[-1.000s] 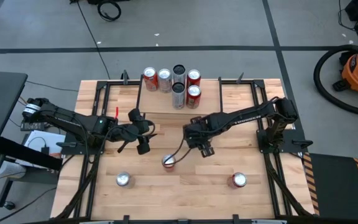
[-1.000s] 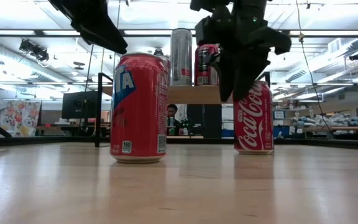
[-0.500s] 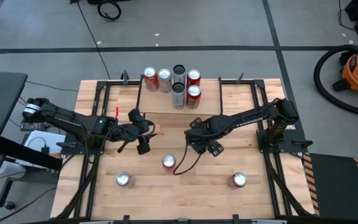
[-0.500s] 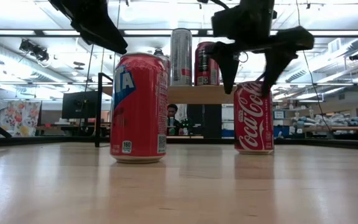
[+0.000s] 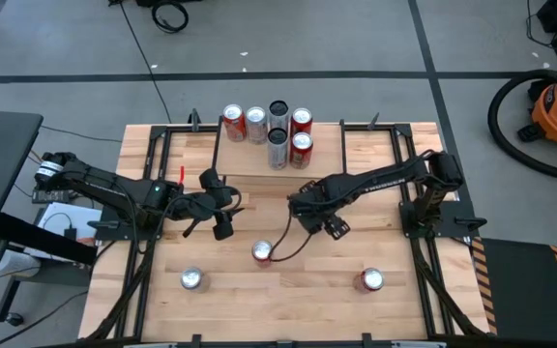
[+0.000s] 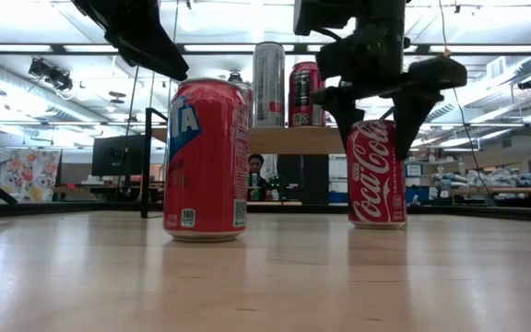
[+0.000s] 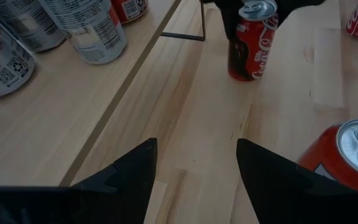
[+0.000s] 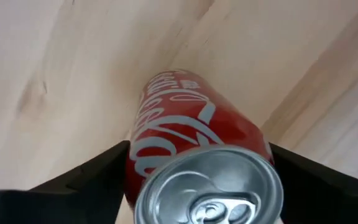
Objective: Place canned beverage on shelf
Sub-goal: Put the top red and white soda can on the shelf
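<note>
My right gripper should next grab the red cola can's side just below the can's silver top (image 8: 191, 135), to stand it upright on the shelf.
A red cola can (image 8: 197, 130) stands upright on the tabletop under my right gripper (image 6: 376, 138). That gripper points down and is open, one finger on each side of the can's top; I see no touch. In the high view the right gripper (image 5: 325, 228) hides this can. The shelf (image 5: 322, 162), a low wood plank on black legs at the table's far side, carries several upright cans (image 5: 277, 135). My left gripper (image 5: 222, 224) hangs open and empty above the table, to the left of the can.
Three more cans stand on the tabletop: one (image 5: 262, 252) between the two grippers, one (image 5: 192, 279) near the front left, one (image 5: 368, 280) near the front right. A black frame (image 5: 424, 222) borders the table. Bare wood lies in the middle of the table's near part.
My right gripper has opened its fingers wider and rolled about its downward axis above the cola can. Its fingers now straddle the can's top. The can has stayed where it was.
</note>
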Tool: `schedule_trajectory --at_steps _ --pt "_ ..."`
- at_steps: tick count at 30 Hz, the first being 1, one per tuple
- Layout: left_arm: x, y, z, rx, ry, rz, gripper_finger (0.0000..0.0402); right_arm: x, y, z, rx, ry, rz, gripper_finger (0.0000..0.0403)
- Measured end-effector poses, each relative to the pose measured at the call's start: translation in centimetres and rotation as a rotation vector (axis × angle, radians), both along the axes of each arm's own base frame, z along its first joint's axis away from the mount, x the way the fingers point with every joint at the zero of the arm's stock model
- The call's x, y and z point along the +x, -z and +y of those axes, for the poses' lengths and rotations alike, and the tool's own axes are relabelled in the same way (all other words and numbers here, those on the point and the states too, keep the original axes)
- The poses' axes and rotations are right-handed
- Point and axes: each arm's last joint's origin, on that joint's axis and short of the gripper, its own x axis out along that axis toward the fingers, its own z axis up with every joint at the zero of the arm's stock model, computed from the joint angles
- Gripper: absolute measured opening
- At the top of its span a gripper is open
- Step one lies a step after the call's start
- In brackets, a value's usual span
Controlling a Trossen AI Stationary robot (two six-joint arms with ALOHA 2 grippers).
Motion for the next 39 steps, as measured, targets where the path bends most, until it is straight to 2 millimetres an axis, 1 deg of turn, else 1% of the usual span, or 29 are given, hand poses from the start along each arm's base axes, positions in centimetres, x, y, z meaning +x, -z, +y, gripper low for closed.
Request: schedule_trajectory --at_steps 3,6,8,10,13,15,18,22,25,30,36,39 --pt "0.0 0.0 0.0 0.0 0.0 0.001 0.0231 0.2 0.0 -0.3 0.037 0.17 -0.026 0.0318" --pt "0.0 0.0 0.0 0.001 0.001 0.001 0.0231 0.2 -0.1 -0.8 0.067 0.446 -0.05 0.0318" --pt "0.0 0.0 0.0 0.001 0.001 0.001 0.0231 0.3 -0.1 -1.3 0.106 0.628 -0.055 0.0326" --pt "0.0 0.0 0.0 0.007 0.004 0.003 0.0231 0.3 -0.1 -1.5 0.122 0.707 -0.06 0.0346" --pt "0.0 0.0 0.0 0.008 0.006 0.005 0.0231 0.2 0.2 -1.1 0.095 0.67 -0.046 0.0381" --pt "0.0 0.0 0.0 0.008 0.006 0.004 0.0231 0.2 0.0 -0.9 0.073 0.631 -0.048 0.0391" --pt "0.0 0.0 0.0 -0.003 0.011 0.004 0.0231 0.2 -0.4 -0.7 0.053 0.537 -0.044 0.0387" --pt "0.0 0.0 0.0 -0.006 0.013 0.005 0.0231 0.5 -0.8 -0.4 0.022 0.339 -0.054 0.0384" --pt "0.0 0.0 0.0 -0.01 0.01 0.003 0.0231 0.5 -0.8 -0.4 0.032 0.272 -0.05 0.0384" --pt "0.0 0.0 0.0 -0.016 0.005 0.001 0.0231 0.6 -0.7 -1.0 0.085 0.333 -0.056 0.0378" --pt "0.0 0.0 0.0 -0.015 0.006 0.001 0.0231 0.7 -0.8 -0.9 0.074 0.343 -0.067 0.0341" --pt "0.0 0.0 0.0 -0.015 0.005 0.001 0.0231 0.9 -0.8 -1.0 0.082 0.4 -0.094 0.0326"
